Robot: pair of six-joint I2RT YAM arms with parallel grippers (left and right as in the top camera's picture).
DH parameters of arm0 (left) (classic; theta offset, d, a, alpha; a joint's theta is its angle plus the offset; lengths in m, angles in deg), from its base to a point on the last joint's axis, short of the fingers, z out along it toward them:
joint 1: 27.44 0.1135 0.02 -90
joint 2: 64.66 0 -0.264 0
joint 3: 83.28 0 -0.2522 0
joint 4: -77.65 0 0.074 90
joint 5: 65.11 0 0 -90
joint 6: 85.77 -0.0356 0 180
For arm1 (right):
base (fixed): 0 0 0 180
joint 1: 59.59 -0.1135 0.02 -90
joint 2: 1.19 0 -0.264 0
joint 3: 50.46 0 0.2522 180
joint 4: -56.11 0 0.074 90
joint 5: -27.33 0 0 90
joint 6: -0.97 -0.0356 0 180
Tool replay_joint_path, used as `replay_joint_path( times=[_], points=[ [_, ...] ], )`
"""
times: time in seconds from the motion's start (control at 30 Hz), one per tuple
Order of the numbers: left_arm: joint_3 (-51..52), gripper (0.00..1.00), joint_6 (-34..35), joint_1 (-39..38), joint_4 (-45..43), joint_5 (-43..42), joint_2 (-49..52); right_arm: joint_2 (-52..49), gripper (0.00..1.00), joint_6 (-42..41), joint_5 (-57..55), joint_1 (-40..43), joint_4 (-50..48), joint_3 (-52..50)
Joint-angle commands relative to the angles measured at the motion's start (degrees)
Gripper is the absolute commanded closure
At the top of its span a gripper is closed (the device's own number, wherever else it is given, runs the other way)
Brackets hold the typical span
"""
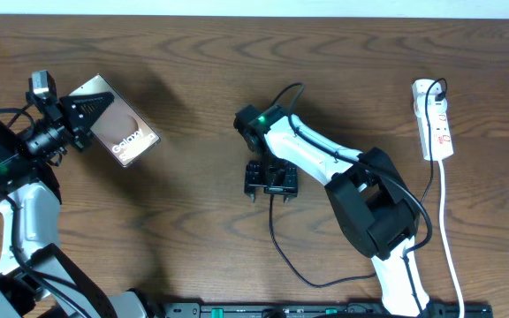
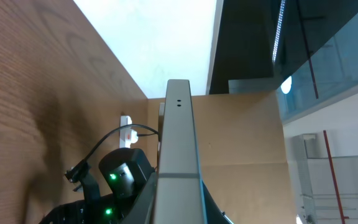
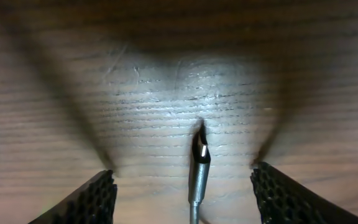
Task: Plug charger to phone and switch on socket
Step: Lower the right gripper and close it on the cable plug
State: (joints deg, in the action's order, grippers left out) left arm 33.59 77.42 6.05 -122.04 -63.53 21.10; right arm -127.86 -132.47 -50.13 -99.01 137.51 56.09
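Note:
Both fingers meet their shadows on the wood on either side of the charger's plug (image 3: 199, 178), so it is time for my right gripper to close on it.
My left gripper (image 1: 76, 113) is shut on the phone (image 1: 124, 132), a silver-grey slab with pale "Galaxy" lettering, held tilted at the far left. In the left wrist view the phone's thin edge (image 2: 178, 143) rises from between the gripper fingers (image 2: 179, 214). My right gripper (image 1: 270, 183) is open at mid-table, fingers pointing down. The charger's plug tip (image 3: 199, 163) lies on the wood between the fingers (image 3: 191, 199), touching neither. The thin black charger cable (image 1: 277, 243) trails toward the front edge. The white socket strip (image 1: 434, 119) lies at the far right with a black plug in it.
The strip's white cord (image 1: 447, 238) runs down the right side to the front edge. The right arm's body (image 1: 369, 208) stands between the middle and the strip. A black rail (image 1: 325, 309) lines the front edge. The right arm's green lights show in the left wrist view (image 2: 112, 178).

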Motion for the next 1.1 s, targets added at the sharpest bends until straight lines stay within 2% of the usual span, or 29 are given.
replay_joint_path(
  times=[0.0, 0.23, 0.33, 0.57, 1.07],
  points=[
    [-0.31, 0.93, -0.98, 0.2, -0.48, -1.33, 0.0, -0.07, 0.37, -0.5, -0.81, 0.0, -0.04, -0.39],
    [-0.31, 0.92, -0.98, 0.2, -0.48, -1.31, 0.0, -0.07, 0.5, -0.68, -0.81, 0.0, -0.09, -0.39],
    [-0.31, 0.93, -0.98, 0.2, -0.48, -1.31, 0.0, -0.07, 0.58, -0.68, -0.81, 0.0, -0.17, -0.39],
    [-0.31, 0.93, -0.98, 0.2, -0.48, -1.33, 0.0, -0.07, 0.69, -0.68, -0.81, 0.0, -0.17, -0.39],
    [-0.31, 0.93, -0.98, 0.2, -0.48, -1.33, 0.0, -0.07, 0.7, -0.68, -0.55, -0.07, 0.46, -0.39]
  ],
)
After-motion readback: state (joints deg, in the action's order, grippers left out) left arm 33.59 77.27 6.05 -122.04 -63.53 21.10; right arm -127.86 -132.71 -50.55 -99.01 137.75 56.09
